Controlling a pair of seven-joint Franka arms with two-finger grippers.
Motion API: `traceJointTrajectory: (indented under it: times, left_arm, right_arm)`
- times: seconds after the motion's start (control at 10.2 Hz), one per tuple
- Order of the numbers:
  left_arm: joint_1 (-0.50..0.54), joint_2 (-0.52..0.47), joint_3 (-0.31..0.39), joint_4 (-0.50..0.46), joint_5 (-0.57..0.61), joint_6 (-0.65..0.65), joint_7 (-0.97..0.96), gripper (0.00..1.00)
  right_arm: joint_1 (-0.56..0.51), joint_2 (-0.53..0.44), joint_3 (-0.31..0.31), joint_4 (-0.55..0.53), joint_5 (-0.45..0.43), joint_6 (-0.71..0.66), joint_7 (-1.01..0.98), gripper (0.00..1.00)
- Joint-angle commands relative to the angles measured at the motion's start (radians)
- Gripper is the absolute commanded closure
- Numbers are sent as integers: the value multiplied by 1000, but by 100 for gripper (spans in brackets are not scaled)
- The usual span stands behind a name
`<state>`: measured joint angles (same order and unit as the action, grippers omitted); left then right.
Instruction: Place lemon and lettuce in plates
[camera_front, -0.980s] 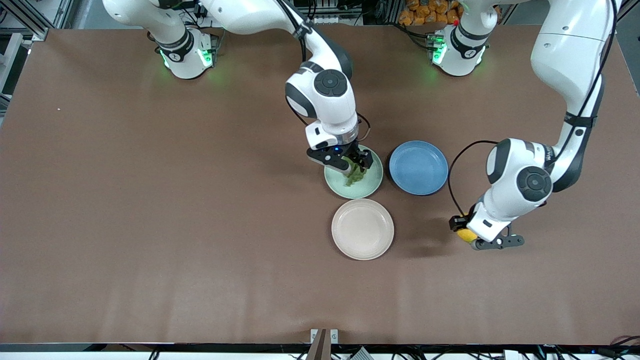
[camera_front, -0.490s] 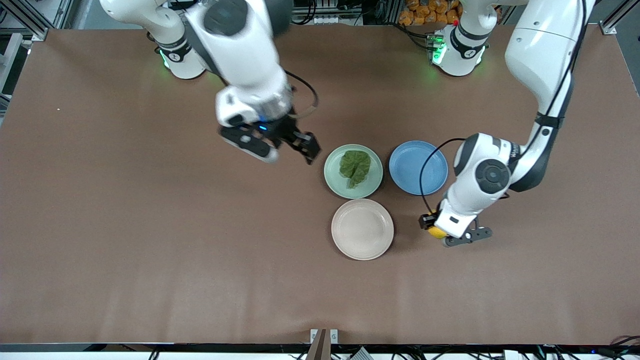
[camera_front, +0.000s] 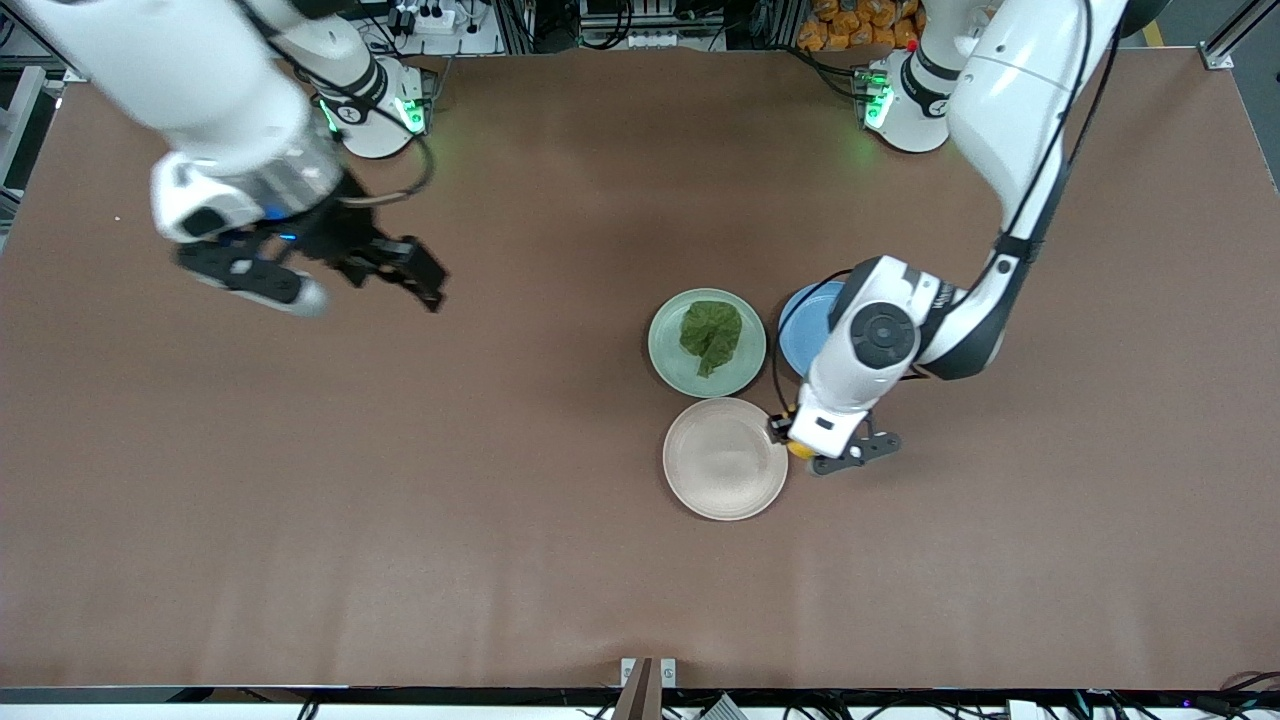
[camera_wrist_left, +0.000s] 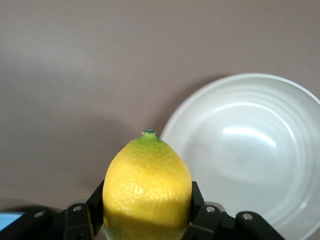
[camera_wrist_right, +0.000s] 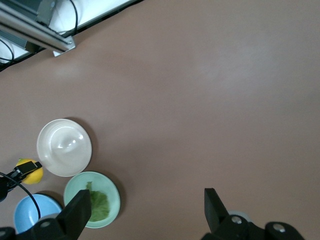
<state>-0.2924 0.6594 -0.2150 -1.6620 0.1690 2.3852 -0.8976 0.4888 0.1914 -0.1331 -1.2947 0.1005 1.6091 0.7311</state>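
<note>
My left gripper should keep holding the yellow lemon and move it about 6 cm across, over the beige plate, and about 2 cm down before letting go. The lemon hangs short of the plate's rim in the front view.
My left gripper (camera_front: 806, 452) is shut on the yellow lemon (camera_front: 799, 450) (camera_wrist_left: 147, 187), with one finger on each side. It hangs over the table just beside the rim of the beige plate (camera_front: 725, 458) (camera_wrist_left: 250, 150), toward the left arm's end. The dark-green lettuce (camera_front: 711, 335) (camera_wrist_right: 100, 206) lies flat in the mint plate (camera_front: 668, 355) (camera_wrist_right: 113, 192), which is farther from the front camera than the beige one. My right gripper (camera_front: 345, 285) (camera_wrist_right: 145, 200) is open and holds nothing, up over bare table toward the right arm's end.
A blue plate (camera_front: 800, 322) sits beside the mint plate toward the left arm's end, partly covered by the left arm. The three plates stand close together. The brown table (camera_front: 500, 520) spreads wide around them.
The right gripper let go of the lettuce into the mint plate and swung away toward the right arm's end. The left gripper carried the lemon up to the beige plate's rim.
</note>
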Motion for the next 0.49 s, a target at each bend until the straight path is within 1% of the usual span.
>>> traceJointTrajectory:
  times: [0.0,0.2,0.29,0.39]
  left_arm:
    - [-111,84,46,119,-5,-3,-136,100]
    - [-160,86,81,122,-5,-1,-174,100]
    - [-165,91,88,122,-5,-1,-185,44]
    - [-172,89,98,122,29,0,-179,0]
  right_arm:
    - [-94,-67,17,-38,-10,-84,-109,0]
    - [-188,-87,20,-38,-7,-118,-273,0]
    - [-237,-105,21,-43,-4,-120,-374,0]
    - [-284,-127,21,-50,-4,-130,-468,0]
